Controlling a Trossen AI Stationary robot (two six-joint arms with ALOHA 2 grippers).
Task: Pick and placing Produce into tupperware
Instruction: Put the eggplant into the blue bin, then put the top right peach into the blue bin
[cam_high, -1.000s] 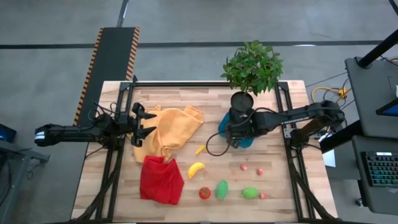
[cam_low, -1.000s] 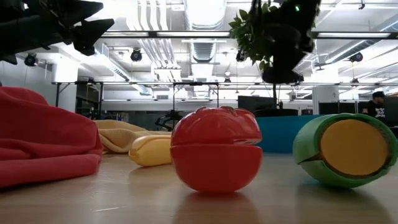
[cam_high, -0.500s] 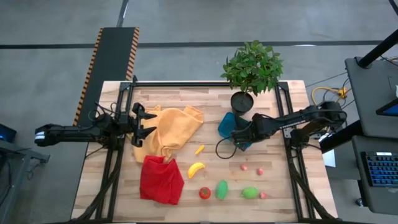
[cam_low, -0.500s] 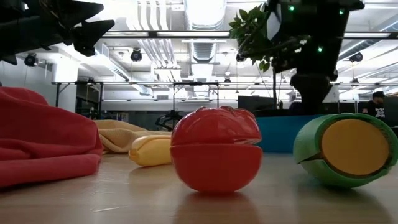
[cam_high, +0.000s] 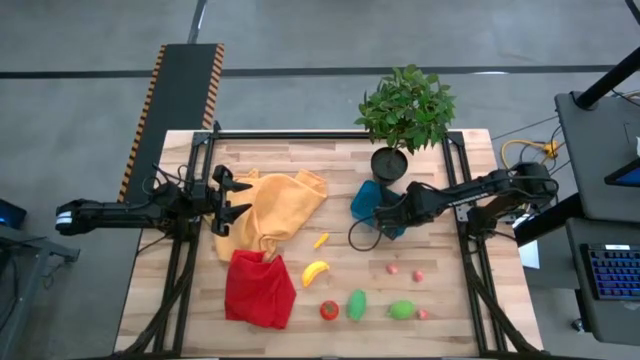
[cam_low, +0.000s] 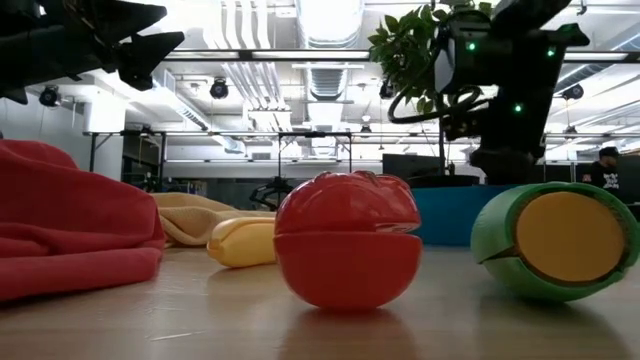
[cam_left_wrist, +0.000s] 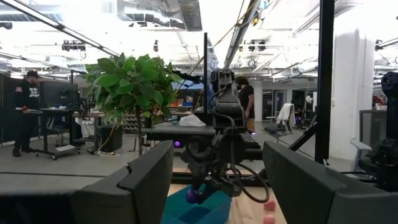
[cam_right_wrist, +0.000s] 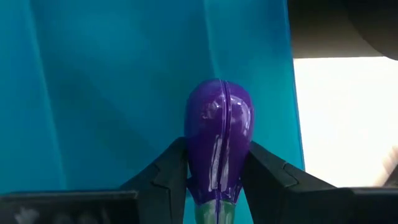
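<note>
My right gripper can release the eggplant now: its rounded purple end is inside the teal tupperware's side edge, so it would rest in the tupperware.
My right gripper (cam_high: 383, 216) hovers over the teal tupperware (cam_high: 366, 198), shut on the purple eggplant (cam_right_wrist: 219, 134). The left wrist view shows the eggplant (cam_left_wrist: 194, 195) just above the tupperware's inside (cam_left_wrist: 202, 210). On the wood lie the banana (cam_high: 316, 272), a small yellow piece (cam_high: 321, 240), the red tomato (cam_high: 329, 310), two green pieces (cam_high: 356, 304) (cam_high: 402, 310) and tiny pink ones (cam_high: 392, 268) (cam_high: 418, 275). My left gripper (cam_high: 242, 198) waits open above the orange cloth's left edge. My right gripper pinches the eggplant between its two fingers (cam_right_wrist: 171, 171), on the narrower half near the green stem end (cam_right_wrist: 211, 208). The fingers come from above, pointing down into the tupperware. The rounded purple end (cam_right_wrist: 219, 99) points away from the gripper; whether it touches the tupperware's floor I cannot tell.
A potted plant (cam_high: 405, 108) in a black pot (cam_high: 389, 163) stands right behind the tupperware at the far edge. An orange cloth (cam_high: 280, 205) and a red cloth (cam_high: 260, 290) cover the table's left half. Bare wood shows between the tupperware and the near-right toys.
My right gripper, keeping hold of the eggplant, has shifted a little toward the table's right edge and come down lower over the tupperware. The toys and cloths on the table lie where they were.
</note>
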